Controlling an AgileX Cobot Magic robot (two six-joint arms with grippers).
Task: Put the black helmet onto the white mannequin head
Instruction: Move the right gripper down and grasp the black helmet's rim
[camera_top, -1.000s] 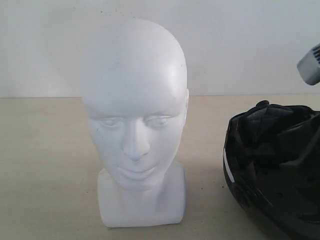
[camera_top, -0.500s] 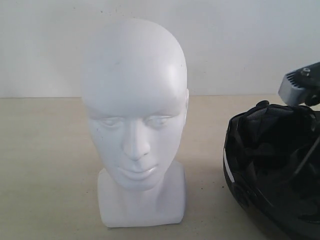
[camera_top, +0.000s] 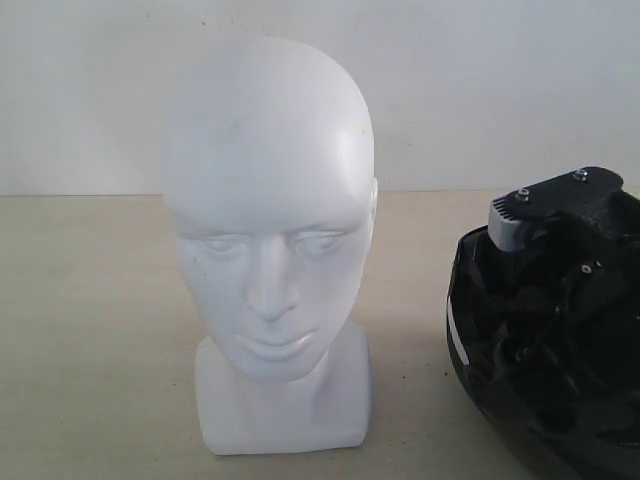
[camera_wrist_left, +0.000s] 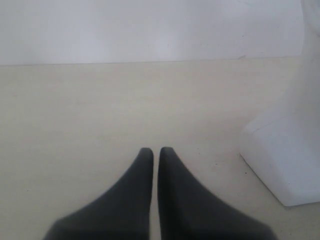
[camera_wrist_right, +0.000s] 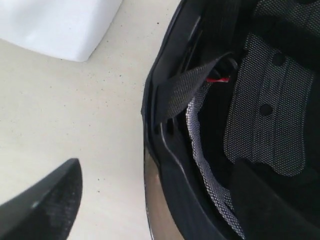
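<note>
The black helmet should next be grabbed by its rim (camera_wrist_right: 181, 194) with the robot's right gripper, so that the helmet's opening stays free to fit the white mannequin head.
The white mannequin head (camera_top: 270, 240) stands upright in the middle of the table, facing the exterior camera; its neck base (camera_wrist_left: 282, 155) shows in the left wrist view. The black helmet (camera_top: 478, 350) lies at the right with its padded lining (camera_wrist_right: 270, 100) turned up. My right gripper (camera_wrist_right: 160, 200) is open and straddles the helmet's rim, with one finger (camera_wrist_right: 47, 205) outside over the table and the other (camera_wrist_right: 270, 205) inside the shell. Its wrist housing (camera_top: 560, 205) sits over the helmet. My left gripper (camera_wrist_left: 156, 152) is shut and empty, short of the head and out of the exterior view.
The beige table (camera_top: 90, 330) runs back to a white wall (camera_top: 500, 90). A loose chin strap (camera_wrist_right: 190, 87) crosses the helmet's opening. The helmet runs off the right edge of the exterior view.
The right arm has come down from the upper right edge of the exterior view onto the helmet's opening. The head and the helmet have not moved.
</note>
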